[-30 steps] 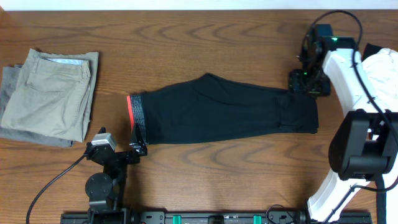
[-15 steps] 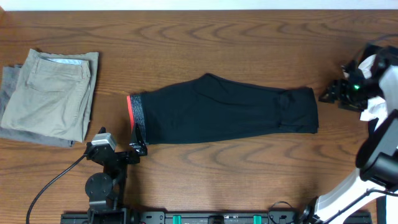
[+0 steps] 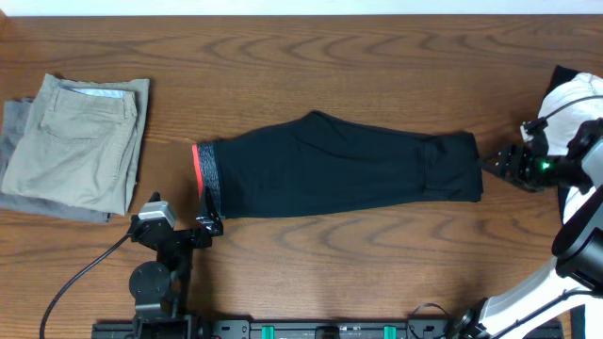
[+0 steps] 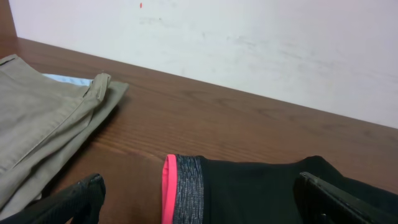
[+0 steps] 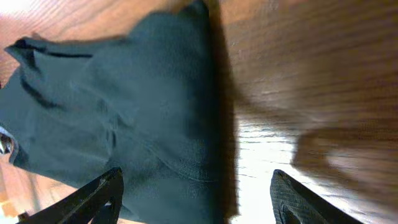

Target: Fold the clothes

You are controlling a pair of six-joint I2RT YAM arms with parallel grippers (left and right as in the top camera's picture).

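Observation:
My right gripper needs to go lower before it closes on the edge of the pants' leg ends. Its open fingers are above the edge, so they would miss the edge if they closed now.
The black pants (image 3: 339,169) lie folded lengthwise across the table's middle, their grey waistband with red-orange edge (image 3: 200,174) at the left and the leg ends at the right. My left gripper (image 3: 209,224) is open and empty just in front of the waistband, which shows between its fingers in the left wrist view (image 4: 180,196). My right gripper (image 3: 495,162) is open and empty, just right of the leg ends. The right wrist view shows the dark fabric's edge (image 5: 143,124) between its fingers (image 5: 196,199).
Folded tan khaki trousers (image 3: 80,141) lie on grey cloth at the far left, also showing in the left wrist view (image 4: 43,118). A white and dark cloth pile (image 3: 575,99) sits at the right edge behind my right arm.
My right gripper has swung from the back right of the leg ends out to the right, then come down level with the leg ends. The pants and left arm have not moved.

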